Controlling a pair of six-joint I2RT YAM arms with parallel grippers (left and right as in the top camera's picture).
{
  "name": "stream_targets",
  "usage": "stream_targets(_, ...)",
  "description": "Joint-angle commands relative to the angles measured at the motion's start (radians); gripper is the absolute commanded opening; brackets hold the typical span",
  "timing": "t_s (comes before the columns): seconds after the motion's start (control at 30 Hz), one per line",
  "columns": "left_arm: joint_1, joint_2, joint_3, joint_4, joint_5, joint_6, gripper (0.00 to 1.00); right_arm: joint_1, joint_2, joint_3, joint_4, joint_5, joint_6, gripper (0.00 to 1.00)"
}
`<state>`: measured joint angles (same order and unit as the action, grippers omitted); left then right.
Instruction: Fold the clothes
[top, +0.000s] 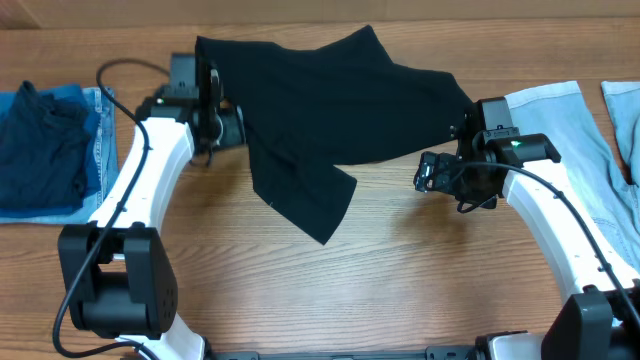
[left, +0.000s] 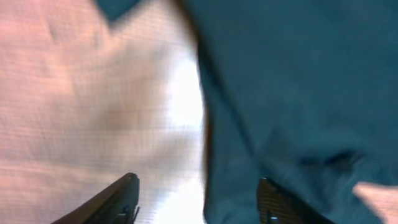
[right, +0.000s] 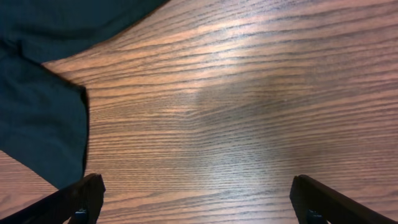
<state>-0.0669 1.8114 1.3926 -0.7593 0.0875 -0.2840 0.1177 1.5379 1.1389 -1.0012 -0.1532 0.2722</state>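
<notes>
My left gripper is to grab the dark teal garment's side edge (top: 244, 132) (left: 211, 180) next, opposite my right gripper's side, to spread the garment flat for folding.
The clothes (top: 330, 100) are one large dark teal garment lying crumpled across the back middle of the table, with a flap hanging down toward the front. My left gripper (top: 238, 127) is at the garment's left edge. In the blurred left wrist view its jaws (left: 198, 202) stand apart, with the cloth (left: 298, 93) edge running between them on the table and the right finger (left: 273, 202) over the fabric. My right gripper (top: 424, 172) sits just below the garment's right part. It is wide open (right: 198, 199) over bare wood, and the dark teal cloth (right: 37, 124) lies to its left.
A dark navy garment (top: 40, 145) lies on a denim piece (top: 103, 140) at the left edge of the table. Light blue clothing (top: 560, 115) lies at the right, under the right arm, with another pale piece (top: 625, 100) at the far right edge.
</notes>
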Motion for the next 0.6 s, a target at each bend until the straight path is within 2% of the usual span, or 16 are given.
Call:
stream_targets(0.0,-0.007,0.001,-0.132,0.015,0.123,-0.035,0.55,-0.001,-0.012,0.016,0.007,-0.004,-0.012,1.00)
stream_targets(0.07,-0.007,0.001,-0.209,0.073,0.132,-0.045,0.54,-0.001,-0.012,0.016,0.003,-0.004,-0.012,1.00)
stream_targets(0.13,-0.008,0.001,-0.266,0.152,0.160,-0.045,0.58,-0.001,-0.012,0.016,0.000,-0.004,-0.012,1.00)
stream_targets(0.3,-0.035,0.005,-0.314,0.293,0.201,-0.047,0.65,-0.001,-0.012,0.016,-0.003,-0.005,-0.012,1.00)
stream_targets(0.57,-0.073,0.123,-0.314,0.370,0.243,-0.116,0.64,-0.001,-0.012,0.016,-0.015,-0.005,-0.012,1.00)
